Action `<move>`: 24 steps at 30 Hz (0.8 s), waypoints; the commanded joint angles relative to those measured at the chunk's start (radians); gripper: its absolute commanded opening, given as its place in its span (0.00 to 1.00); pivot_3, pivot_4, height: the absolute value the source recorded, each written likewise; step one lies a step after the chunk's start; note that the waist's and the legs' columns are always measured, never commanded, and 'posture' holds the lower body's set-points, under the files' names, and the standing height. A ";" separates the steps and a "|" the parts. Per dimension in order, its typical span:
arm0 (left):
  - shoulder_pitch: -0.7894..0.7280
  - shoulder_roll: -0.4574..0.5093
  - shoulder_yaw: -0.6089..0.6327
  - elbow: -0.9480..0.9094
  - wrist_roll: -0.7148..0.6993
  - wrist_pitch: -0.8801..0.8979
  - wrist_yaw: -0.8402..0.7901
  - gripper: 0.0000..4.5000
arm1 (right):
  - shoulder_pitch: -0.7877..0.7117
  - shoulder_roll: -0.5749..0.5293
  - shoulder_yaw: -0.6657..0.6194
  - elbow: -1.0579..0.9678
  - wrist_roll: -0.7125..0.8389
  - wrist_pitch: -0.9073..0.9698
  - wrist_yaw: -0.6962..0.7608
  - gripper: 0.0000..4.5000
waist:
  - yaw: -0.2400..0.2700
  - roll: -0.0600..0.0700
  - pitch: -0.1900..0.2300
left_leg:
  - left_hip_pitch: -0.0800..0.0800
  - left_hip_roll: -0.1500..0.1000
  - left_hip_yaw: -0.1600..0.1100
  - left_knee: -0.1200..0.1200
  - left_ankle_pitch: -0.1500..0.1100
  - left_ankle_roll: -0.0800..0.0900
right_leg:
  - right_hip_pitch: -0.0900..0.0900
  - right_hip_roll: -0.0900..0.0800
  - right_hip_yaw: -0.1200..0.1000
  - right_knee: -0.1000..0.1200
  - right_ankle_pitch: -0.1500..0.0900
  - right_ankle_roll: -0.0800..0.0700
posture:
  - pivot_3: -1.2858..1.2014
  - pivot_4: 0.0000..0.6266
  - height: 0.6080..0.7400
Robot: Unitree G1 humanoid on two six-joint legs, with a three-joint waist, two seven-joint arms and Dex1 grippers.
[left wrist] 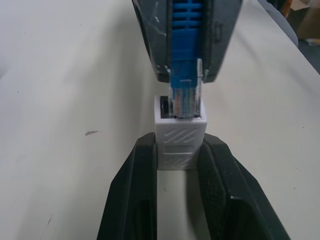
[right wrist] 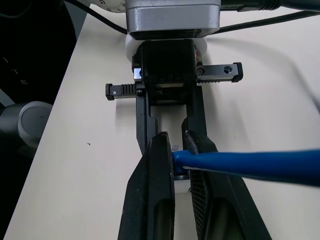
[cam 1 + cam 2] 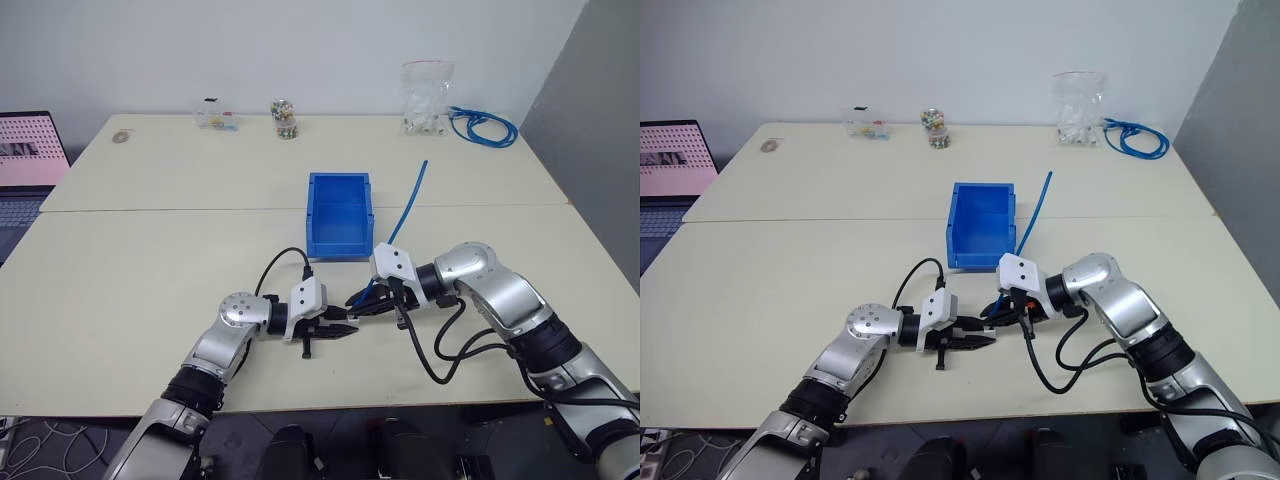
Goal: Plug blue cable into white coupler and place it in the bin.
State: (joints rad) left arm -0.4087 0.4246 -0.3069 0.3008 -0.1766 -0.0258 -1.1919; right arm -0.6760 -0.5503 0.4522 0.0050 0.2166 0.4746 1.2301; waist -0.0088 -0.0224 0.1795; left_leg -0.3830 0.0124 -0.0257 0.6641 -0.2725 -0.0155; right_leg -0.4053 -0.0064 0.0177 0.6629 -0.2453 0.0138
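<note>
The cable's plug end is short of the blue bin's front rim (image 3: 340, 257), so it's too early to let go. The blue cable should stay held in my right gripper until I have raised it about 10 cm and moved it about 12 cm outward, toward the bin.
In front of the blue bin (image 3: 338, 215), my two grippers meet tip to tip just above the table. My left gripper (image 1: 180, 152) is shut on the white coupler (image 1: 180, 135), one black finger (image 1: 132, 195) on each side of it. My right gripper (image 2: 178, 150) is shut on the blue cable (image 2: 250, 167) just behind its plug. The clear plug tip (image 1: 185, 102) sits in the coupler's dark opening, partly inside. From the right gripper (image 3: 362, 302) the cable (image 3: 410, 205) rises up and back, past the bin's right side, with its far end free in the air.
At the table's back edge stand a clear bag of white parts (image 3: 427, 98), a coiled bundle of blue cable (image 3: 485, 128), a small jar (image 3: 284, 120) and a small packet (image 3: 218, 118). A laptop (image 3: 30, 150) sits at the far left. A black cable (image 3: 275, 265) loops from my left wrist.
</note>
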 commanded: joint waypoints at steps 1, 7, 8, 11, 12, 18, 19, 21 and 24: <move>0.011 0.009 0.003 -0.018 0.006 0.005 -0.009 0.17 | -0.001 -0.014 -0.005 0.022 -0.017 0.052 0.000 0.03 | 0.000 0.000 0.000 | 0.000 0.000 0.000 0.000 0.000 0.000 | 0.000 0.000 0.000 0.000 0.000 0.000 | 0.52 0.24 1.00; 0.009 0.008 0.004 -0.017 0.007 0.005 -0.006 0.17 | 0.002 0.003 -0.015 0.001 0.006 0.096 -0.013 0.03 | 0.000 0.000 0.000 | 0.000 0.000 0.000 0.000 0.000 0.000 | 0.000 0.000 0.000 0.000 0.000 0.000 | 0.52 0.24 1.00; 0.008 0.007 0.004 -0.017 0.007 0.006 -0.006 0.17 | 0.004 0.003 -0.006 0.004 -0.006 0.087 -0.017 0.03 | 0.000 0.000 0.000 | 0.000 0.000 0.000 0.000 0.000 0.000 | 0.000 0.000 0.000 0.000 0.000 0.000 | 0.52 0.24 1.00; 0.005 0.006 0.004 -0.016 0.007 0.007 -0.006 0.17 | 0.006 0.000 0.019 0.012 -0.040 0.061 -0.025 0.03 | 0.000 0.000 0.000 | 0.000 0.000 0.000 0.000 0.000 0.000 | 0.000 0.000 0.000 0.000 0.000 0.000 | 0.52 0.24 1.00; 0.005 0.006 0.004 -0.017 0.006 0.007 -0.006 0.17 | 0.006 -0.001 0.026 0.013 -0.050 0.054 -0.028 0.03 | 0.000 0.000 0.000 | 0.000 0.000 0.000 0.000 0.000 0.000 | 0.000 0.000 0.000 0.000 0.000 0.000 | 0.52 0.24 1.00; 0.009 0.008 0.002 -0.022 0.007 0.008 -0.006 0.17 | 0.002 0.005 0.088 -0.021 -0.136 0.022 -0.055 0.03 | -0.001 0.001 0.000 | 0.000 0.000 0.000 0.000 0.000 0.000 | 0.000 0.000 0.000 0.000 0.000 0.001 | 0.52 0.24 1.00; 0.008 0.008 0.002 -0.022 0.007 0.008 -0.006 0.17 | 0.003 0.005 0.096 -0.028 -0.143 0.026 -0.056 0.03 | -0.001 0.001 -0.001 | 0.000 0.000 0.000 0.000 0.000 0.000 | 0.000 0.000 0.000 0.000 0.000 0.001 | 0.52 0.24 1.00; 0.008 0.008 0.002 -0.021 0.007 0.008 -0.006 0.17 | 0.006 0.007 0.106 -0.037 -0.154 0.035 -0.055 0.03 | -0.001 0.001 -0.001 | 0.000 0.000 0.000 0.000 0.000 0.000 | 0.000 0.000 0.000 0.000 -0.001 0.001 | 0.52 0.24 1.00; 0.009 0.005 0.000 -0.023 0.008 0.007 -0.004 0.17 | 0.014 0.011 0.124 -0.026 -0.174 0.047 -0.058 0.03 | -0.002 0.001 -0.001 | 0.001 0.000 0.000 0.000 0.000 0.000 | 0.000 0.000 0.000 0.000 -0.001 0.001 | 0.52 0.24 1.00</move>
State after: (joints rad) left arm -0.4078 0.4286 -0.3054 0.2991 -0.1763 -0.0237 -1.1915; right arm -0.6871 -0.5368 0.5242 -0.0610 0.1012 0.4909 1.1940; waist -0.0106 -0.0216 0.1782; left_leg -0.3824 0.0125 -0.0259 0.6638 -0.2725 -0.0155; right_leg -0.4052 -0.0063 0.0176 0.6632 -0.2460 0.0149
